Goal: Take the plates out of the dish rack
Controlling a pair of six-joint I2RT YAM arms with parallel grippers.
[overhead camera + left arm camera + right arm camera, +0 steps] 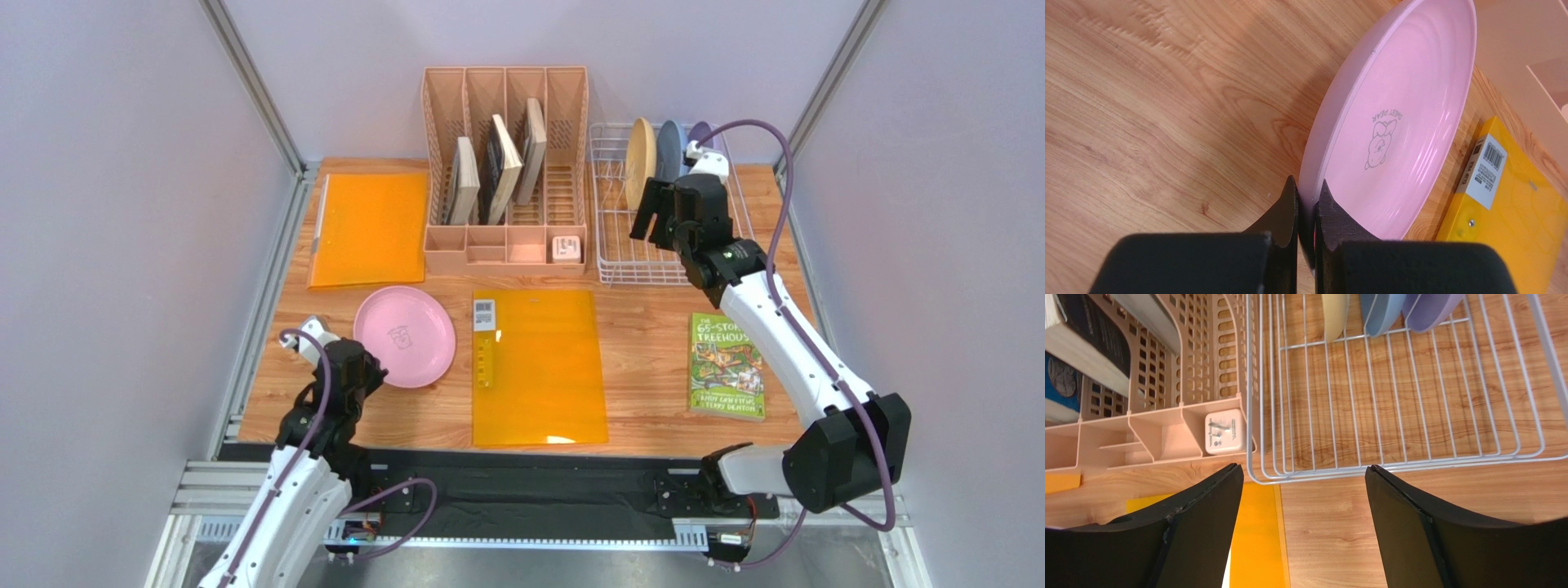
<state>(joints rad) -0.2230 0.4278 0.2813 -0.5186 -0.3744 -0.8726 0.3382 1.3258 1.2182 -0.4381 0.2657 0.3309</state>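
Note:
The pink plate (405, 335) rests on the wood with its tilted bottom facing empty table and would settle flat, so my left gripper should open.
The pink plate (405, 335) is held tilted over the wooden table at the front left. My left gripper (363, 368) is shut on its near-left rim; in the left wrist view both fingers (1290, 208) pinch the edge of the pink plate (1401, 122), which is tilted, with that edge raised off the wood. The white wire dish rack (613, 233) stands at the back right and holds the cream-yellow (639, 159), light blue (669, 147) and lavender (699, 132) plates on edge. My right gripper (672, 227) is open and empty above the rack's near part (1389, 404); its jaws (1303, 471) are wide apart, well short of the plates (1379, 312).
A pink slotted organizer (504, 92) with books stands left of the rack, a small white box (566, 249) in its front tray. An orange folder (368, 227) lies at the back left, another (537, 365) in the middle. A green book (726, 364) lies at the front right.

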